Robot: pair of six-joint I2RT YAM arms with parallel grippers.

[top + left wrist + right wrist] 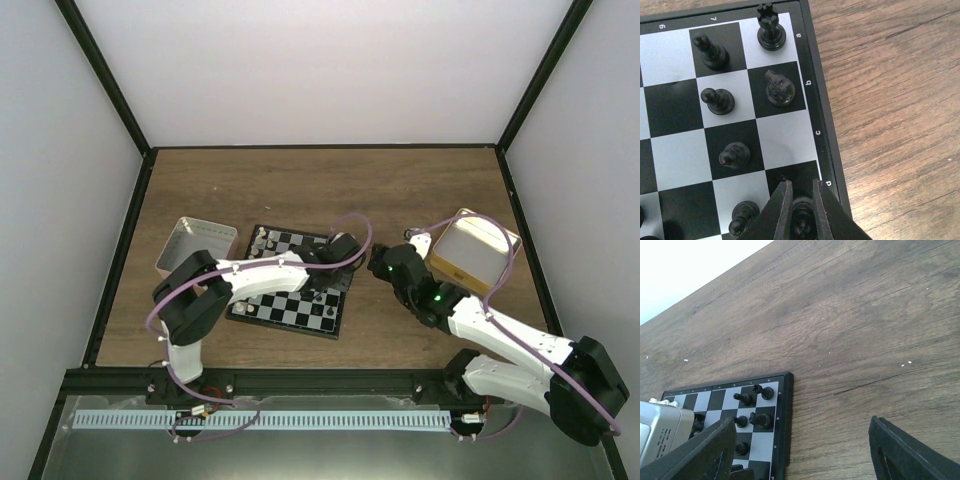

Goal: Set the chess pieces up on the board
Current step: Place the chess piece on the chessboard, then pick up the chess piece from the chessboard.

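Observation:
The black piece sits upright and low within square d, so my left gripper opens next.
The board (785, 137) fills the left of the left wrist view, its right edge lettered a to d. Black chess pieces stand on it: a rook (770, 27), a knight (779, 89) and pawns (719, 100) in the column beside them. My left gripper (801, 192) is shut on a black piece (804, 220) over the edge square marked d. My right gripper (802, 422) hangs open and holds nothing, above bare wood just right of the board (762, 445). From above, the left gripper (325, 285) reaches over the board's right side and white pieces (262, 240) stand at its far left.
A pinkish shallow tin (197, 245) sits left of the board. A yellow-tan tin (475, 250) sits right of it, behind the right arm. Black frame rails run along the table's edges.

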